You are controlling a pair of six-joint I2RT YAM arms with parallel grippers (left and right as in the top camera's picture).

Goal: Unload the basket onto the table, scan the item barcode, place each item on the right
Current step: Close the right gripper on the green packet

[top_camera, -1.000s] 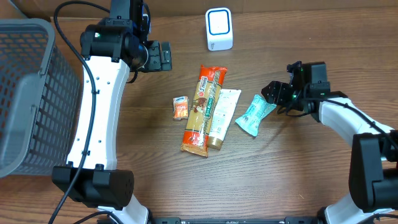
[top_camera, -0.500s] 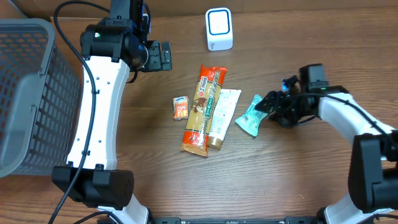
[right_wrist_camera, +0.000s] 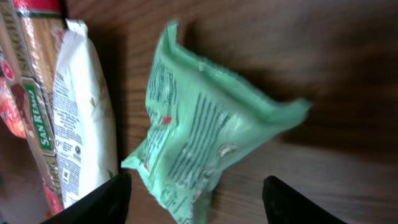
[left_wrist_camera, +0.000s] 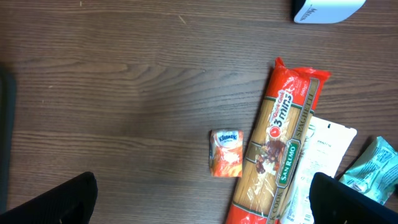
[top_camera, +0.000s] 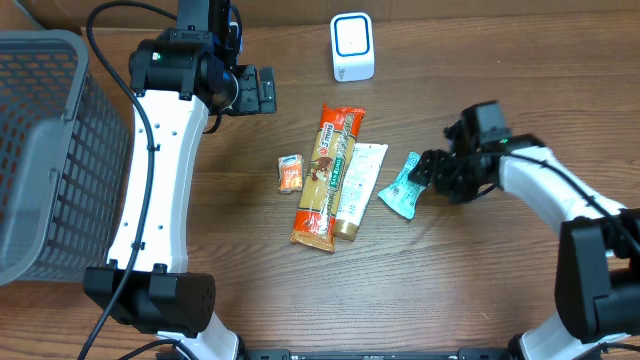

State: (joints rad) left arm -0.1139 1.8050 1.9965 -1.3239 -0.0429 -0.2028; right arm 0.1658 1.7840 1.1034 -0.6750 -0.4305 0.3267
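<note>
I need to scan the barcode of the green snack packet, so I need to grip the packet by its near end with my right gripper next. That leaves its printed back uncovered.
A green snack packet lies on the wooden table, right of the other goods. My right gripper sits at its right end. In the right wrist view the packet lies with its printed back up, its near end between the two spread fingers of the right gripper, which is open and touches nothing I can see. The white scanner with a blue ring stands at the far side. My left gripper hovers open high over the table's left, and nothing sits between its fingers.
A long orange pasta pack, a white pouch and a small orange tissue pack lie mid-table, just left of the green packet. A grey mesh basket stands at the left edge.
My right gripper has moved left and lower, up to the green packet's right end, its fingers now either side of it. The left arm has not moved.
</note>
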